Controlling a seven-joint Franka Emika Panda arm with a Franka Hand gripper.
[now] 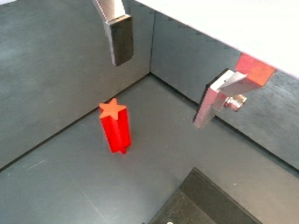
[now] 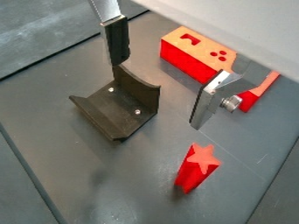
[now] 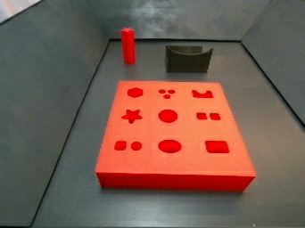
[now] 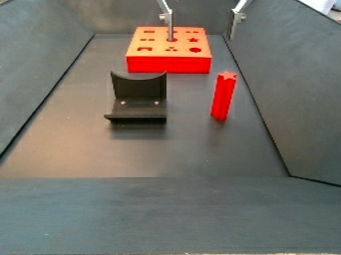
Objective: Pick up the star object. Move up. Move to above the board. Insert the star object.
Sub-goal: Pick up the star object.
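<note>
The star object should be inserted into the board, so next my gripper needs to grab it by its upper body near the star top [image 3: 127, 36].
The star object [image 1: 115, 127] is a slim red peg with a star top, standing upright on the grey floor; it also shows in the other wrist view [image 2: 198, 166] and in both side views [image 3: 127, 44] [image 4: 224, 97]. The board [image 3: 191, 131] is a large flat red block with shaped cut-outs, seen too in a side view [image 4: 170, 64] and a wrist view [image 2: 197, 54]. My gripper [image 1: 167, 74] [image 2: 163, 74] is open and empty, held high with the peg below and off to one side. In a side view the gripper [image 4: 202, 8] hangs over the board's far end.
A dark grey U-shaped block [image 2: 121, 105] [image 3: 188, 58] [image 4: 136, 98] stands on the floor beside the peg, between it and a side wall. Grey walls enclose the floor on all sides.
</note>
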